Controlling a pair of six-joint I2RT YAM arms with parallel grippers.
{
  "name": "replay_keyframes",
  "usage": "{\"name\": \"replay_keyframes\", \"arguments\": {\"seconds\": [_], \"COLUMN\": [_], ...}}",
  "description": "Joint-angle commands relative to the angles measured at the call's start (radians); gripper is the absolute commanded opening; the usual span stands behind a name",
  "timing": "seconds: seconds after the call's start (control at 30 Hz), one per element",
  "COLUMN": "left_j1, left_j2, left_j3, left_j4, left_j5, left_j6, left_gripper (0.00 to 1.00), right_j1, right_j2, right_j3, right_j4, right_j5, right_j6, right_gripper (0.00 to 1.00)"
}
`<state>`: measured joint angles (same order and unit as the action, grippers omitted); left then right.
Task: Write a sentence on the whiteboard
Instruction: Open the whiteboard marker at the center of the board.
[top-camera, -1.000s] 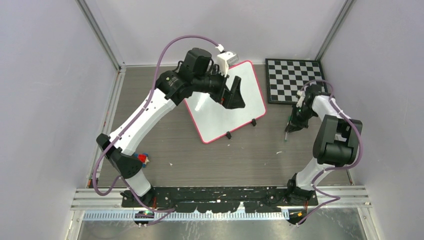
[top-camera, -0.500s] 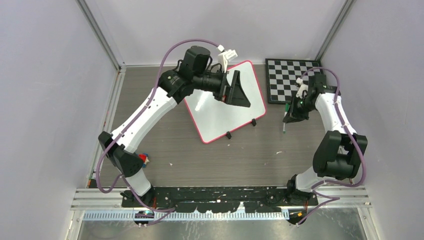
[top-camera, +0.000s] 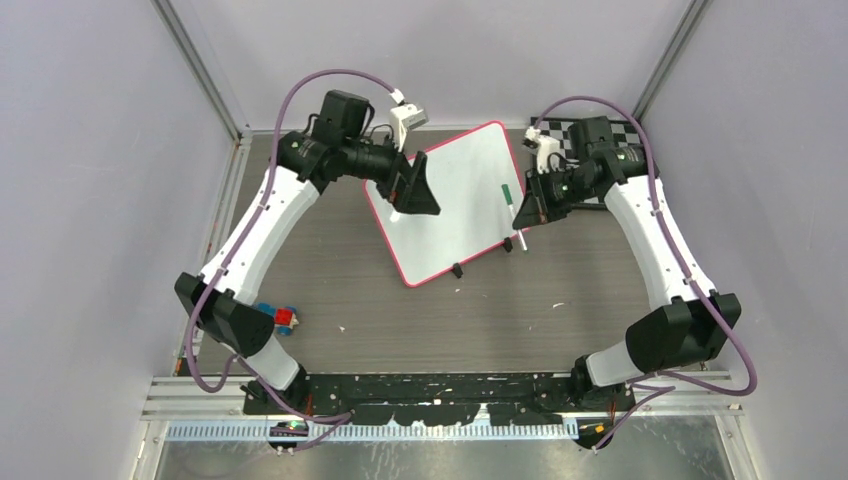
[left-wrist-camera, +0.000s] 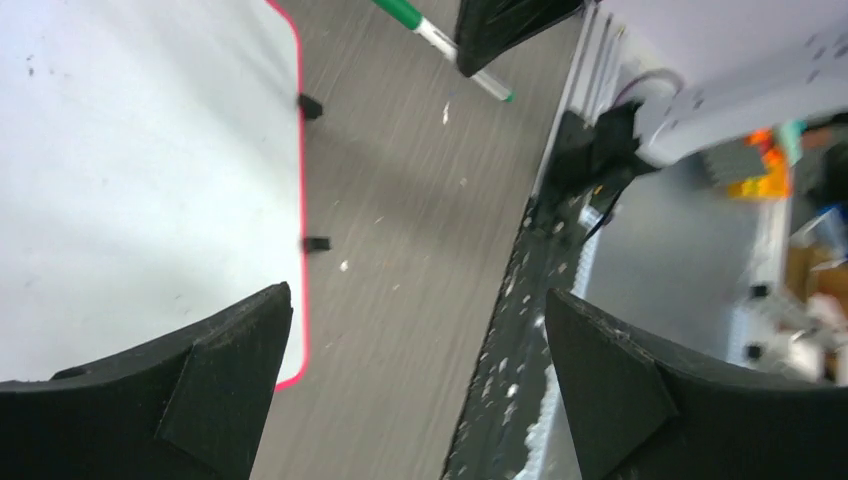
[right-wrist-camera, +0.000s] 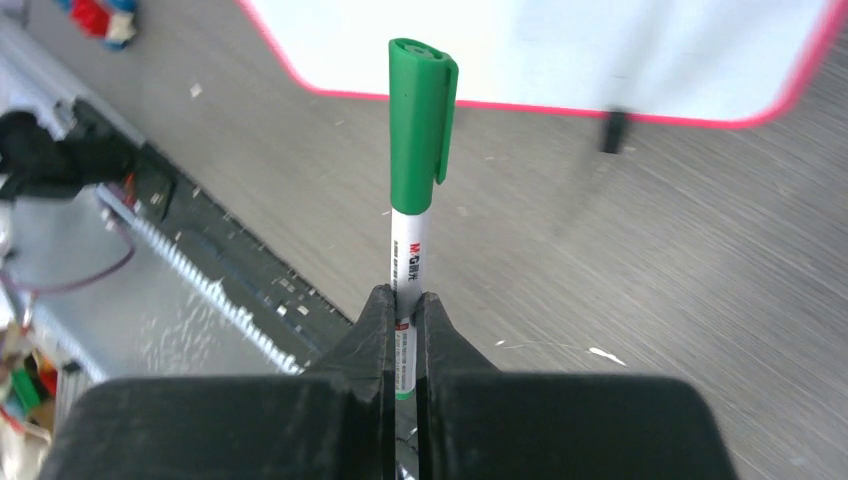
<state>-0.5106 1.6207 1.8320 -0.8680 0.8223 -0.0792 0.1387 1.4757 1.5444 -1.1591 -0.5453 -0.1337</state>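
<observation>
The left gripper grabs the marker's green cap (top-camera: 507, 194) (left-wrist-camera: 400, 12) next, to uncap the marker for writing once the right gripper has let go and taken a new hold on the white body.
The whiteboard (top-camera: 460, 215) lies tilted at the table's middle back, white with a pink-red rim and two black clips (top-camera: 457, 270) on its near edge. No lettering shows on it. My left gripper (top-camera: 418, 198) is open and empty, hovering over the board's left part; in the left wrist view its jaws (left-wrist-camera: 415, 300) stand wide apart past the board's rim (left-wrist-camera: 301, 180). My right gripper (top-camera: 533, 205) is shut on a green-capped white marker (top-camera: 515, 215) at the board's right edge. The right wrist view shows the marker (right-wrist-camera: 420, 150) upright in the gripper (right-wrist-camera: 403, 300), cap on.
A black-and-white checkered board (top-camera: 590, 135) lies at the back right, partly behind my right arm. A small red-and-blue toy (top-camera: 280, 318) sits by the left arm's base. Grey walls stand on three sides. A black rail (top-camera: 440, 385) runs along the near edge.
My right arm has carried the marker from the table's right side up and left to the board's right edge. My left gripper has moved left over the board.
</observation>
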Motion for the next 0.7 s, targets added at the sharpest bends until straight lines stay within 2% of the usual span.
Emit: {"name": "replay_keyframes", "arguments": {"seconds": [0.0,0.17,0.27,0.37,0.47,0.67], "left_j1": [-0.003,-0.005,-0.008,-0.055,-0.125,-0.288], "left_j2": [-0.071,-0.139,-0.174,-0.219,-0.245,-0.339], "left_j3": [0.092,0.016,-0.026,-0.078,-0.111,-0.251], "left_j4": [-0.260,-0.317,-0.370,-0.378,-0.375,-0.185], "left_j5": [-0.015,-0.054,0.004,-0.014,-0.072,-0.216], "left_j6": [0.449,0.717,0.886,1.021,1.109,1.165], "left_gripper": [1.00,1.00,0.98,0.95,0.90,0.80], "right_j1": [0.101,0.209,0.268,0.320,0.354,0.404], "right_j2": [-0.033,-0.024,-0.029,-0.035,-0.041,-0.054], "right_j3": [0.049,0.049,0.036,0.023,0.020,0.018], "right_j4": [-0.116,-0.176,-0.193,-0.206,-0.217,-0.226], "right_j5": [-0.174,-0.281,-0.314,-0.332,-0.357,-0.410], "right_j6": [-0.083,-0.115,-0.123,-0.128,-0.126,-0.101], "right_gripper": [0.00,0.00,0.00,0.00,0.00,0.00]}}
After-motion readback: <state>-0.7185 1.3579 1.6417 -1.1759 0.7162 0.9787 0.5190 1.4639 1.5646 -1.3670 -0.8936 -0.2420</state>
